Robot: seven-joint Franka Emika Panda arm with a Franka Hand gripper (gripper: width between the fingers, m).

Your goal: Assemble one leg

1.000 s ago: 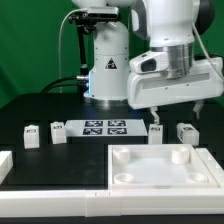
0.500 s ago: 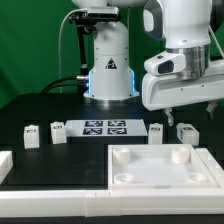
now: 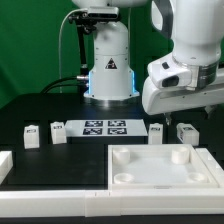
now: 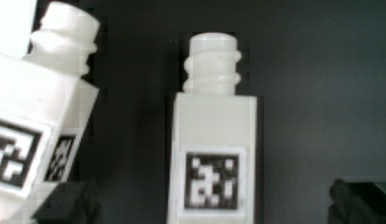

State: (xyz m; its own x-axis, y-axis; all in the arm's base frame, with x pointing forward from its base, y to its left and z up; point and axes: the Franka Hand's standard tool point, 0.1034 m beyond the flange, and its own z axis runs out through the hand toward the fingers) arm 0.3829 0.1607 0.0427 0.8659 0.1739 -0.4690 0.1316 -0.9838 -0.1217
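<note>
I should next take hold of the white leg by its tagged body (image 4: 213,178), so that the leg's ridged peg stays free to enter a corner socket.
Four small white legs with tags stand on the black table: two at the exterior view's left (image 3: 33,136) (image 3: 58,132) and two at its right (image 3: 155,132) (image 3: 186,132). The large white tabletop (image 3: 130,172) with round corner sockets lies in front. My gripper (image 3: 177,119) hangs just above the two right legs. In the wrist view one leg (image 4: 215,130) with a ridged peg end lies centred between my dark fingertips (image 4: 62,202). A second leg (image 4: 44,110) lies tilted beside it. The gripper (image 4: 216,205) is open and touches neither leg.
The marker board (image 3: 105,127) lies flat between the two pairs of legs. A white block (image 3: 5,165) stands at the exterior view's left edge. A white rim (image 3: 50,205) runs along the front. The robot base (image 3: 108,70) stands behind.
The arm has moved slightly toward the exterior view's right, still above the same two right legs. The legs and tabletop have not moved.
</note>
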